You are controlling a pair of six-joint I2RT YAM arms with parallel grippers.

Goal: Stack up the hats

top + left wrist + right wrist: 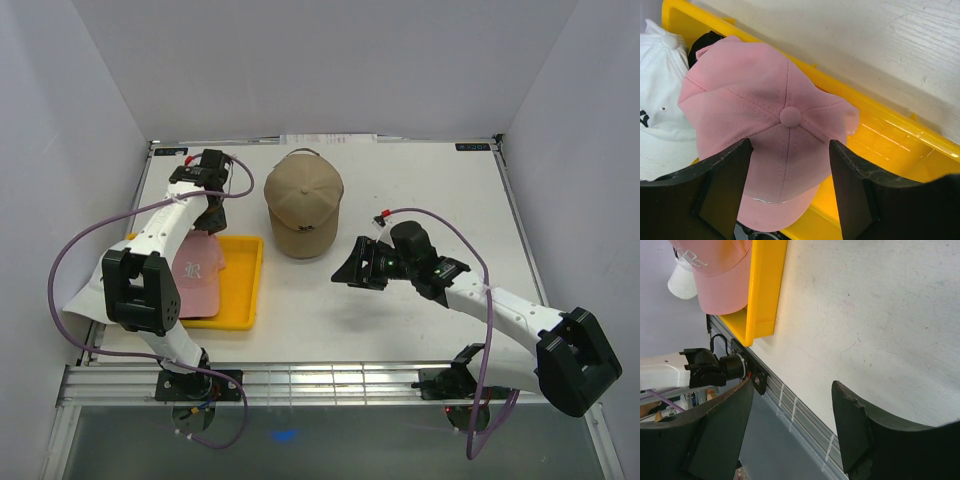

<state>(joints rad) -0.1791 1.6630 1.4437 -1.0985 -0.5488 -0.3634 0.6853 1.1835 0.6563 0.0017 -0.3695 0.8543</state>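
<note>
The left gripper will next stack the pink hat over the tan hat (304,205), so it will grab the pink hat's top beside its top button and leave the pink hat's bottom open.
The tan hat (304,205) with a black letter sits on the table at the back middle. The pink hat (198,272) lies in the yellow tray (243,290). The white hat (82,303) lies to its left, partly under my left arm. In the left wrist view the pink hat (765,110) lies below my open left gripper (790,167), the white hat (660,125) beside it, and a black piece of fabric (704,42) shows between them. My left gripper (212,213) hovers over the pink hat's back. My right gripper (352,268) is open and empty above bare table.
The yellow tray's rim (890,135) runs under the pink hat. In the right wrist view the tray's corner (762,295), the pink hat (722,285) and the table's front rail (790,405) show. White walls close the table on three sides.
</note>
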